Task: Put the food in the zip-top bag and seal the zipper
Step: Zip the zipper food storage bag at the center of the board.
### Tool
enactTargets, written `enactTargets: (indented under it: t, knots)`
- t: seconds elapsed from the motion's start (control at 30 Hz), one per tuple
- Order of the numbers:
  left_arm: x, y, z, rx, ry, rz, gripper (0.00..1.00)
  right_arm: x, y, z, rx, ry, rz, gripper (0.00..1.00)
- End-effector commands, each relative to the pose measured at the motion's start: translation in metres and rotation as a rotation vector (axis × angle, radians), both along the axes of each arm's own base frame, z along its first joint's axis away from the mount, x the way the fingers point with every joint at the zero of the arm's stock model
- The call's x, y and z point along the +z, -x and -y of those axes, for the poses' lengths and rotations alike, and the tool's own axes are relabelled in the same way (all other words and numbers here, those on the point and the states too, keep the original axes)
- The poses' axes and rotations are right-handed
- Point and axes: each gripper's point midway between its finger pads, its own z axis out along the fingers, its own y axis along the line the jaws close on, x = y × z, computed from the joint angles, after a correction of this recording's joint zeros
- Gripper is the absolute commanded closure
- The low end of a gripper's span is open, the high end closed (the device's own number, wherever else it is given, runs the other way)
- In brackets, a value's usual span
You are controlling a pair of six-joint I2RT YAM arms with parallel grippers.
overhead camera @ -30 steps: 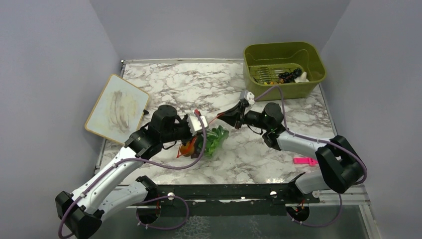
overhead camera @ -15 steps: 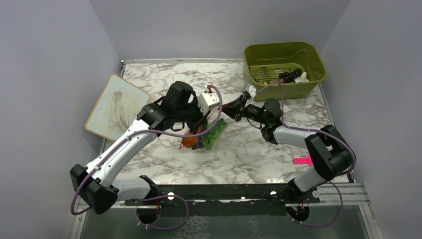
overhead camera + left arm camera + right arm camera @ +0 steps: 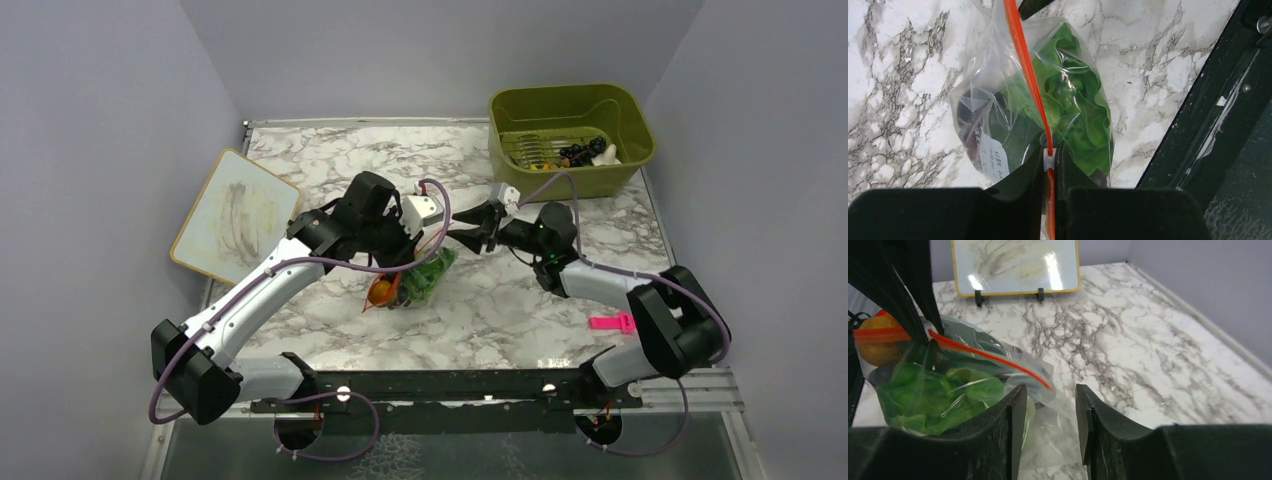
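Next, the right gripper grabs the zip-top bag by the zipper's loose end (image 3: 1011,6). This leaves the zipper's slider free for my left gripper to pull to seal.
The zip-top bag (image 3: 422,280) hangs over the marble, holding the green lettuce (image 3: 1073,115) and an orange piece (image 3: 380,292). My left gripper (image 3: 412,243) is shut on the orange-red zipper (image 3: 1022,55), right at its white slider (image 3: 1049,159). My right gripper (image 3: 468,228) is open at the bag's right end. In the right wrist view the zipper's end (image 3: 1040,379) and a clear corner of the bag (image 3: 1058,420) lie between its spread fingers (image 3: 1015,415), unclamped. The lettuce (image 3: 923,397) and orange piece (image 3: 875,347) show there through the plastic.
An olive-green bin (image 3: 520,170) stands at the back right with dark grapes (image 3: 578,154) and other small pieces inside. A whiteboard (image 3: 235,215) leans at the left. A pink clip (image 3: 612,323) lies on the marble at the right front.
My left gripper has moved up and to the right along the zipper, toward the right gripper, and the bag has shifted with it. The right gripper has stayed near the bag's right end.
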Motion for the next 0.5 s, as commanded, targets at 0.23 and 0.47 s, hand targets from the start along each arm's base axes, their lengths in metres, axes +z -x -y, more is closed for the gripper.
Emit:
enactTargets:
  t: [0.23, 0.47]
  knots:
    - [0.007, -0.007, 0.018, -0.072, 0.027, -0.003, 1.00, 0.040, 0.037, 0.004, 0.210, 0.172, 0.393, 0.53]
    - [0.007, -0.006, 0.017, -0.089, 0.031, 0.017, 1.00, 0.030, 0.051, -0.022, 0.305, 0.237, 0.514, 0.49]
